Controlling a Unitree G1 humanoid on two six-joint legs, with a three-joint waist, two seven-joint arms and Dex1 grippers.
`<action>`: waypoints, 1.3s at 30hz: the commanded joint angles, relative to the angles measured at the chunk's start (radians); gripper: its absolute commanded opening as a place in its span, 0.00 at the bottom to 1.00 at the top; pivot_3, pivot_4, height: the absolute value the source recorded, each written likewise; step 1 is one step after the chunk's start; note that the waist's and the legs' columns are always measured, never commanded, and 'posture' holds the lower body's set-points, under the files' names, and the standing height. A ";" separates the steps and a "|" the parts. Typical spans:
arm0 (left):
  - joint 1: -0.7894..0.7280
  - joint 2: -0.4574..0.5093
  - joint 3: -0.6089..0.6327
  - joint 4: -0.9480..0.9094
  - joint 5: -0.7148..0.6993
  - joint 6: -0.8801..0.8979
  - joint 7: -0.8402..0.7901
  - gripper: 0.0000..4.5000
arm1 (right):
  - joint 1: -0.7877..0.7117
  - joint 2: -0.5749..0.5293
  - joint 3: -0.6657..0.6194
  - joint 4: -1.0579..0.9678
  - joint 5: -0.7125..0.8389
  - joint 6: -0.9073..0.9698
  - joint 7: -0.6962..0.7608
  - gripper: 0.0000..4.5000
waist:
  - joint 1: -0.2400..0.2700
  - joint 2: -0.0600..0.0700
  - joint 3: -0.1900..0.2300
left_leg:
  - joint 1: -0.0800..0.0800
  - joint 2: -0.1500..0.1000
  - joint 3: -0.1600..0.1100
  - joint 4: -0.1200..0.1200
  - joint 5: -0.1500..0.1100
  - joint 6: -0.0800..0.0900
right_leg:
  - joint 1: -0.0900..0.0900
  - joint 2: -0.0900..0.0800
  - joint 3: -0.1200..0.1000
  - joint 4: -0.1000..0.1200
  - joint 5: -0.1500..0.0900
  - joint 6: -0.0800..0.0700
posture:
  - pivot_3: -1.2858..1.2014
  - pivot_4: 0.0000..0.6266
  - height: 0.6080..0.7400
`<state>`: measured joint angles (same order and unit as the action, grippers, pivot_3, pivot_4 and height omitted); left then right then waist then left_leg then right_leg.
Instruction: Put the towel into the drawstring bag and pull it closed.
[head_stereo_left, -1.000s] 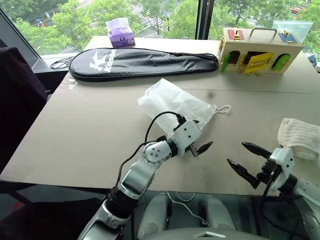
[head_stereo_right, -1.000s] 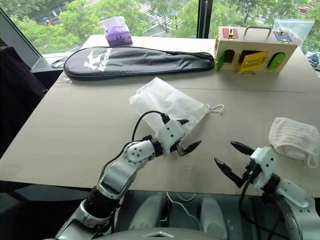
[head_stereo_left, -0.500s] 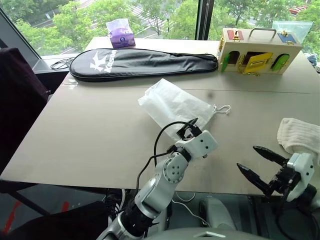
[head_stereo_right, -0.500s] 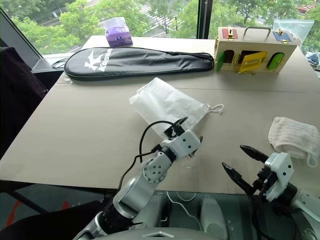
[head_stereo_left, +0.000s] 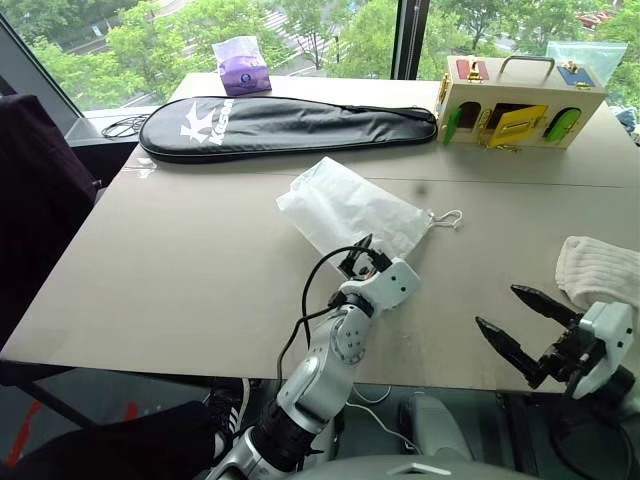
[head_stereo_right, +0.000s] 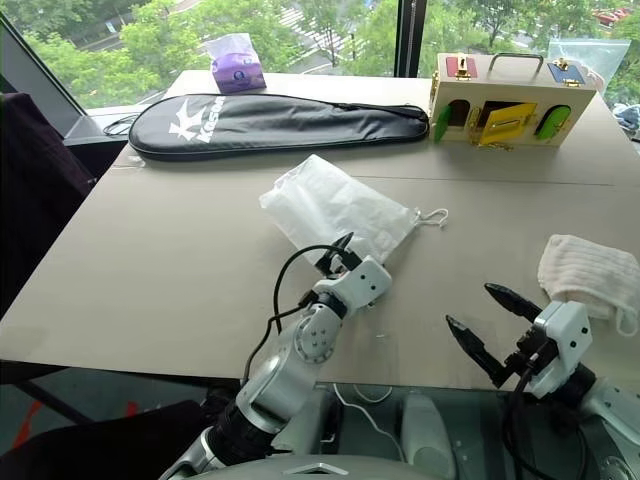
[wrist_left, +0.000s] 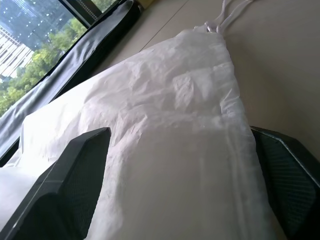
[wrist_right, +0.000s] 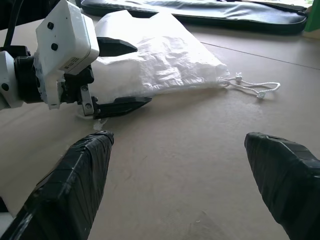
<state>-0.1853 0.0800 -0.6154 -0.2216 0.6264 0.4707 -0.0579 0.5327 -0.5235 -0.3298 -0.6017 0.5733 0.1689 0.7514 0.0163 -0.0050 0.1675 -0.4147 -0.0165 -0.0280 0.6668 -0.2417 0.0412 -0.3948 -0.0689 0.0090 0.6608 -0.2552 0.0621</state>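
Note:
The left gripper grabs the thin white bag by its hemmed edge (wrist_left: 237, 145) next, since the bag lies slack and flat on the tabletop.
The drawstring bag (head_stereo_left: 350, 205) lies flat mid-table, a thin white sack with its cords (head_stereo_left: 447, 218) trailing off to the right. My left gripper (head_stereo_left: 368, 252) points away from me at the bag's near edge. It is open, and the bag's corner (wrist_left: 170, 150) lies between its fingers (wrist_right: 116, 47), which are not closed on it. The towel (head_stereo_left: 597, 270), a cream ribbed cloth, rests at the table's right edge. My right gripper (head_stereo_left: 497, 308) hovers open near the front edge, left of the towel, with nothing between its fingers.
A long black racket case (head_stereo_left: 285, 122) lies across the back of the table, with a purple tissue pack (head_stereo_left: 241, 65) behind it. A wooden latch box (head_stereo_left: 515, 100) stands at the back right. A dark chair (head_stereo_left: 30, 190) is off the left side.
My left gripper has rolled and turned from pointing right beside the bag to pointing into its near edge. The right gripper drew back slightly, then held still.

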 joint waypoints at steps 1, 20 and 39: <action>-0.013 -0.004 0.031 0.009 0.023 -0.017 0.024 0.99 | -0.012 0.009 -0.014 0.004 -0.004 -0.029 0.001 1.00 | 0.000 0.000 0.000 | 0.000 0.000 0.000 0.000 0.000 0.000 | 0.000 0.000 0.000 0.000 0.000 0.000 | 0.52 0.24 1.00; -0.134 -0.021 0.289 0.095 -0.036 -0.170 0.196 0.01 | -0.160 0.057 0.044 0.229 -0.093 -0.182 0.044 1.00 | 0.000 0.000 0.000 | 0.000 -0.001 0.000 0.000 0.000 0.000 | 0.000 0.000 -0.001 0.000 0.000 0.000 | 0.52 0.24 1.00; -0.415 0.030 0.508 -0.011 -0.424 -0.117 -0.125 0.01 | -0.436 0.000 -0.177 0.389 -0.248 -0.099 -0.353 1.00 | -0.001 0.000 0.000 | 0.000 -0.003 0.000 0.000 0.000 0.000 | 0.000 0.002 0.000 0.002 0.001 0.000 | 0.52 0.24 1.00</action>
<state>-0.5723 0.1100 -0.1041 -0.1599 0.2152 0.3645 -0.1716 0.1113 -0.5129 -0.4419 -0.1896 0.3199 0.0450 0.4496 0.0151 -0.0054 0.1677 -0.4148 -0.0200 -0.0277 0.6668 -0.2414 0.0410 -0.3949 -0.0674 0.0092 0.6624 -0.2546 0.0626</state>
